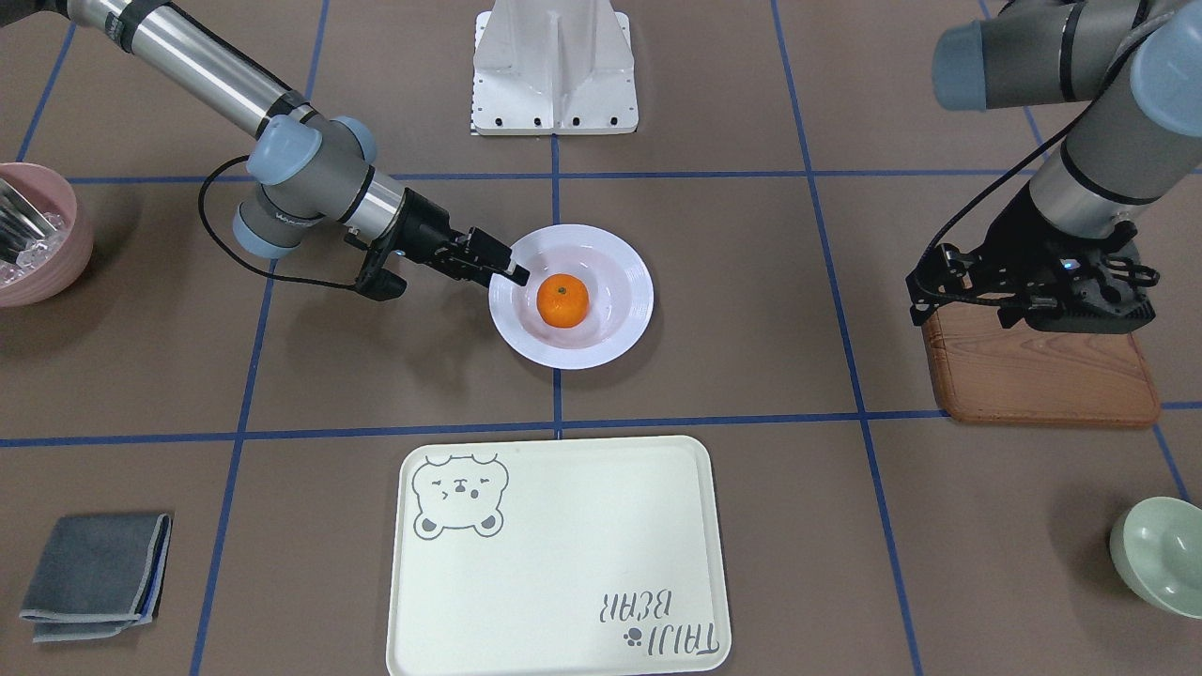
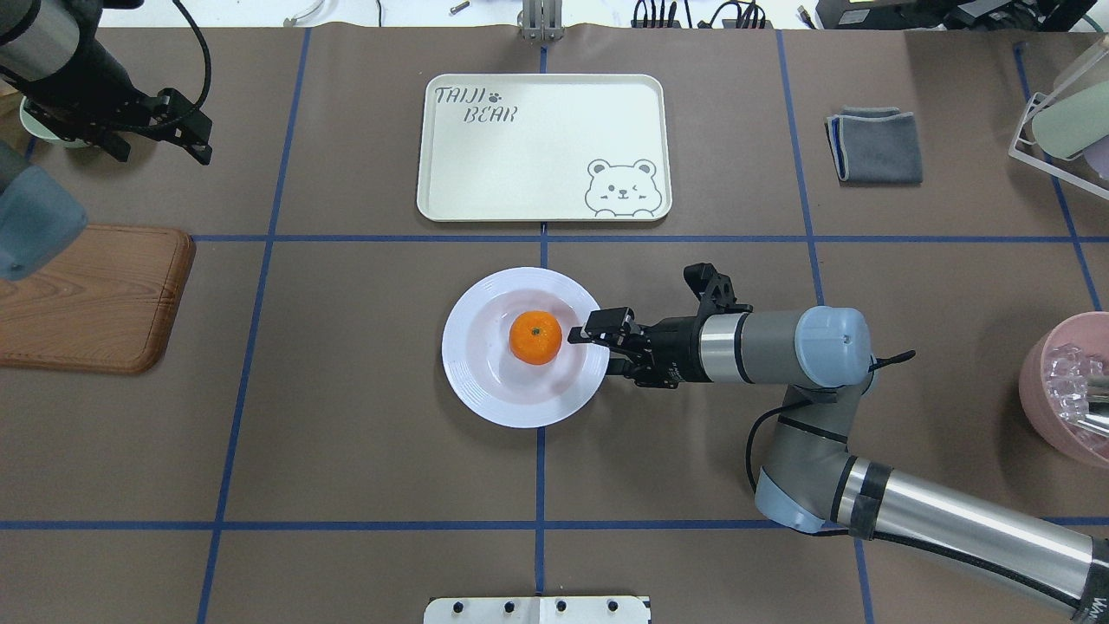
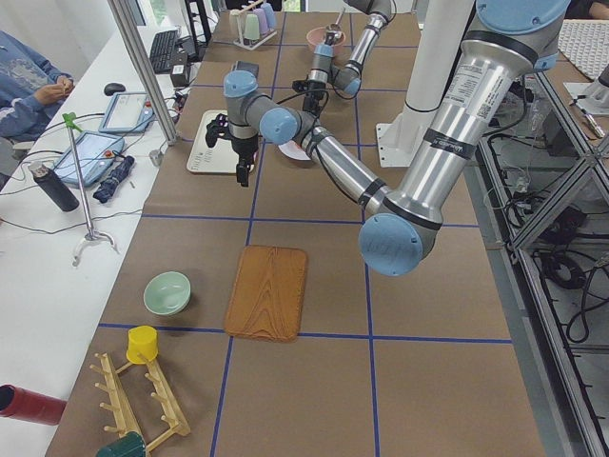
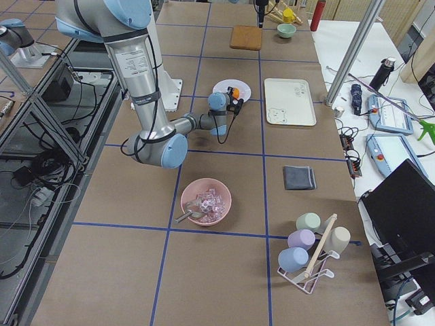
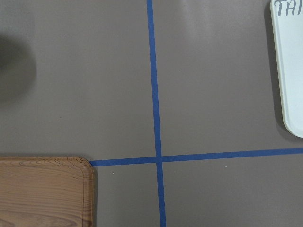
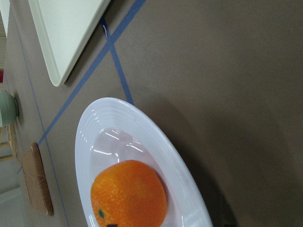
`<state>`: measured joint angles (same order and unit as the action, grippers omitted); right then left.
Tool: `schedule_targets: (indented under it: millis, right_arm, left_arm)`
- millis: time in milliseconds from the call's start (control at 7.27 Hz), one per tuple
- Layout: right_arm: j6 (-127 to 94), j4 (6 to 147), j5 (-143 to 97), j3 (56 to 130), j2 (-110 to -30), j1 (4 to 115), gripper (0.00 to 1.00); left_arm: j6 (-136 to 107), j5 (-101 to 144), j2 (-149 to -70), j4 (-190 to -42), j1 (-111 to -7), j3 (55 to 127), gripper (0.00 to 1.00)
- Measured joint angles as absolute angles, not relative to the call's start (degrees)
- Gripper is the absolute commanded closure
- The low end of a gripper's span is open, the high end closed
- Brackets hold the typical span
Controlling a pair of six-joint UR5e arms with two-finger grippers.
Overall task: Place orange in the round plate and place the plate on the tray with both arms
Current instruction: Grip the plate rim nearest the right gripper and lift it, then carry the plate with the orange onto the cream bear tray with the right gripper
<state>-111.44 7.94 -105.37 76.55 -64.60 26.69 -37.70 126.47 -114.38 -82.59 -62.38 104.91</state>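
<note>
My right gripper picks up the plate by its rim (image 1: 507, 294) next, to carry the orange over to the bear tray (image 1: 563, 563).
The orange (image 1: 562, 300) (image 2: 535, 337) (image 6: 129, 194) lies in the middle of the white round plate (image 1: 620, 329) (image 2: 485, 390) (image 6: 156, 146), which rests on the table mat. My right gripper (image 1: 507, 275) (image 2: 582, 342) reaches in level at the plate's rim, open, one finger over the rim close to the fruit and holding nothing. The cream bear tray (image 1: 563, 563) (image 2: 537, 156) sits beyond the plate with nothing on it. High over the mat beside the wooden board hangs my left gripper (image 2: 204, 143); its fingers do not show well enough to read.
A brown wooden board (image 1: 1042, 371) lies under the left arm. A pink bowl (image 1: 38, 253) with clear pieces stands at the right arm's side, a pale green bowl (image 1: 1160, 554) and a folded grey cloth (image 1: 94, 573) at the far corners. The robot base (image 1: 554, 66) is behind the plate.
</note>
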Motion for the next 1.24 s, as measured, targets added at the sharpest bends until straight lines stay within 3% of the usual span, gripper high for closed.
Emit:
schedule_targets:
  millis: [550,963,1238]
  right_arm:
    - [-111.52,6.15,-105.33,75.99,-64.75,26.33,0.81]
    - [-111.86,4.01,-105.37,75.23,-65.07,26.3,1.0]
    - [-111.92,3.67,-105.41,75.34,-65.12,26.35,1.0]
  left_arm:
    - [-37.71,126.47,-114.55,-81.84,-62.57,105.2,0.02]
    - [-37.71,126.48,-114.64,-81.83,-62.63,105.34,0.02]
    - [-37.71,126.44,-114.64,-81.81,-62.66,105.4,0.02]
